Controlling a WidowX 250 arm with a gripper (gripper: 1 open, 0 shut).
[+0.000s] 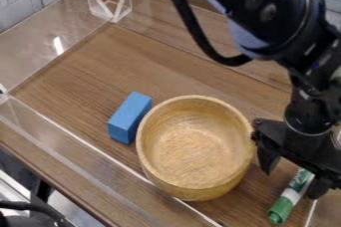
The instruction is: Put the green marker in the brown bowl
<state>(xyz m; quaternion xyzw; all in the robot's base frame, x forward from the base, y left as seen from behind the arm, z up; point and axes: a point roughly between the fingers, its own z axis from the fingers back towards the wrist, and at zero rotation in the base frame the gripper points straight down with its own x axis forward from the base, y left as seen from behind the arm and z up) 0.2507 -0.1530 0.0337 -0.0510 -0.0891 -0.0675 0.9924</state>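
I should put the green marker into the brown bowl, so my gripper should next grab the green marker (289, 199) by its body (305, 177), opposite the end with the green cap.
The green marker (289, 199) lies on the wood table at the front right, slanted, with its green end toward the front edge and its upper part hidden behind my gripper. Directly above it, my gripper (298, 159) stands open, its black fingers (266, 154) straddling the marker's upper end with nothing held between them. The brown bowl (196, 144) sits just left of the gripper and is empty, its thick rim almost touching the left finger.
A blue block (130, 116) lies left of the bowl. Clear plastic walls (40, 42) border the table on the left and back. The table's front edge (160, 206) runs close in front of the bowl and marker. The black arm (266, 22) reaches in from the upper right.
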